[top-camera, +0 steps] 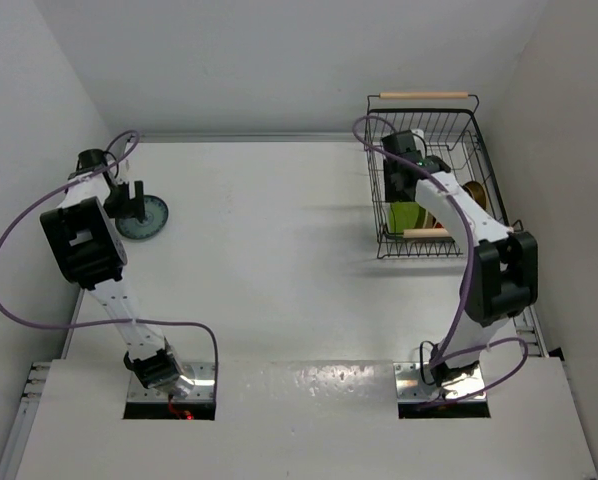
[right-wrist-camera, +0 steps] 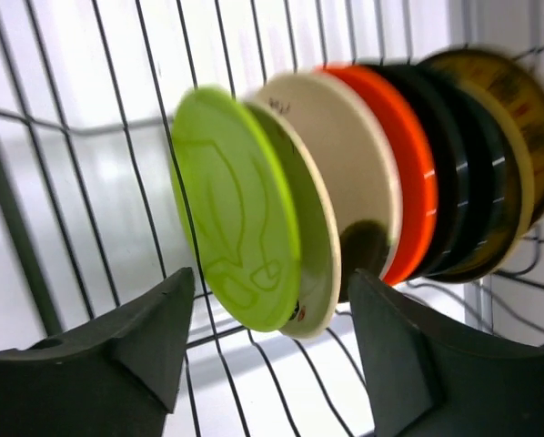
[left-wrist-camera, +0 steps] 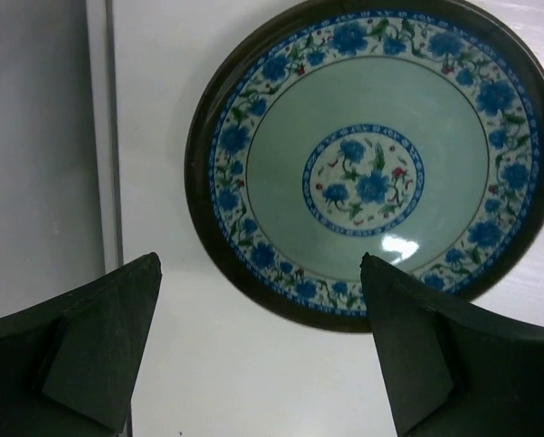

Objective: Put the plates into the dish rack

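The left gripper grabs the teal plate by its rim beside the table's left edge next, leaving the plate's opposite rim free to hand over.
A teal plate with blue flowers lies flat on the table at the far left. My left gripper hovers over its near rim, open and empty. In the dish rack at the back right, several plates stand on edge in a row: lime green, beige, cream with a dark patch, orange, black and brown-gold. My right gripper reaches down into the rack. It is open, with its jaws standing apart on either side of the lime green and beige plates' lower edges.
White walls close the table in on the left, back and right. The rack's wire sides surround my right gripper. A second wooden handle crosses the rack's near end.
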Tool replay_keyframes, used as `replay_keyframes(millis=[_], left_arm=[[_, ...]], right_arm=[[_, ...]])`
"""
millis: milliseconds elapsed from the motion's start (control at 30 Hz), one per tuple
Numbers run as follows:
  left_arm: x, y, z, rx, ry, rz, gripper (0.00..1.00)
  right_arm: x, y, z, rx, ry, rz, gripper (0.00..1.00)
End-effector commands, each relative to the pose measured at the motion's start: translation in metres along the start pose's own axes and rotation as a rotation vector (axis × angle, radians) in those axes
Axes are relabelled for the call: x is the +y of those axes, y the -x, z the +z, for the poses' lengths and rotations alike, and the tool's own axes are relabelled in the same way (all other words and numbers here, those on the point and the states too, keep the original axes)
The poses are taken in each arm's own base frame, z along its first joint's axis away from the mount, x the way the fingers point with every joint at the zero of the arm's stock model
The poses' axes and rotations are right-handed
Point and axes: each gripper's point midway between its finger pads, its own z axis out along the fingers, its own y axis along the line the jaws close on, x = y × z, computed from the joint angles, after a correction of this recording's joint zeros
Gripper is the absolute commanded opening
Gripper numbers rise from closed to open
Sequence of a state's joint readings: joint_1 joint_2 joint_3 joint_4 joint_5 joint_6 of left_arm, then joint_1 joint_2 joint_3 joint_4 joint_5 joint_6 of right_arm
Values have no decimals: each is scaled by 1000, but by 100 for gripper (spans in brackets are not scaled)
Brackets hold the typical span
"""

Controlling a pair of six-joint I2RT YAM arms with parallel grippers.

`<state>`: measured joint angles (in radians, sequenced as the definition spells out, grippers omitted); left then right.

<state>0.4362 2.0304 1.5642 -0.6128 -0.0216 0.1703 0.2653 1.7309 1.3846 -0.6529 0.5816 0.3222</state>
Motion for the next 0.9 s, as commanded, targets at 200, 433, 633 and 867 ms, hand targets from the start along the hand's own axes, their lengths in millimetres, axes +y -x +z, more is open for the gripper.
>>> replay_keyframes(millis=[200, 433, 633, 867], left_arm=[[29, 21, 21, -31, 87, -37, 94], [13, -10, 59, 91, -7, -42, 94], [-12, -49, 67, 206, -130, -5, 68], [-44, -49, 50, 203, -338, 25, 0]], right_arm=[[-22, 62, -62, -220, 58, 43, 70], [-28, 75, -88, -299, 53, 49, 71], [-29, 91, -113, -390, 84, 49, 72], [-21, 104, -135, -470, 112, 19, 73]])
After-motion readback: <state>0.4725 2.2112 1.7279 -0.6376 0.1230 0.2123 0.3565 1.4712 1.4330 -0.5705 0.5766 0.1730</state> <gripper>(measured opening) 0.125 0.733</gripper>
